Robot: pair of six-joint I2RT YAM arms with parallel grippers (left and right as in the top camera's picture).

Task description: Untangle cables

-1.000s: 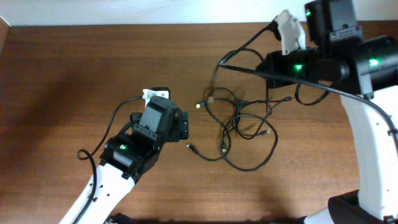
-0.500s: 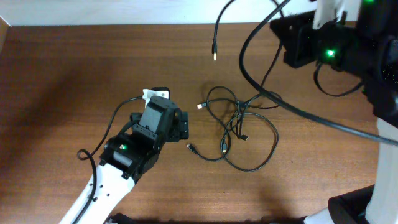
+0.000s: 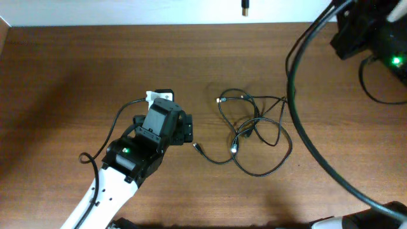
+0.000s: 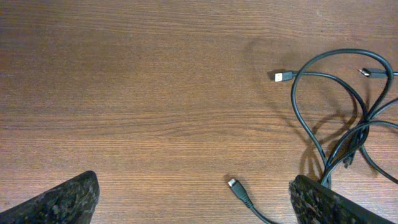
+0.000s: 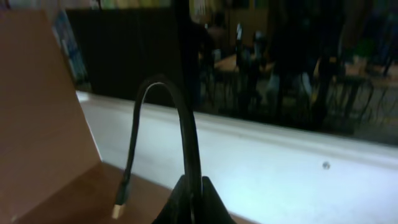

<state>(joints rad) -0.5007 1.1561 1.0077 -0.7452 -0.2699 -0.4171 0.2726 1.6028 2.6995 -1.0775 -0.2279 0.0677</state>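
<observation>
My left gripper grabs a black cable along its body in the tangle next, which leaves the cable's plug end free to untangle the cables.
A loose tangle of thin black cables lies on the wooden table, also seen at the right of the left wrist view. One plug end lies between the open fingers of my left gripper, which hovers just left of the tangle. My right gripper is raised high at the top right and shut on a black cable. That cable loops over and hangs down to a gold-tipped plug, which shows at the overhead view's top edge.
A thick black wire arcs close to the camera from the right arm down to the lower right. The table's far edge meets a white wall. The left arm's own wire loops beside it.
My right gripper has risen up and to the right with its cable, drawing the gold-tipped end out of the tangle. The tangle has shifted slightly right. The left arm has not moved.
</observation>
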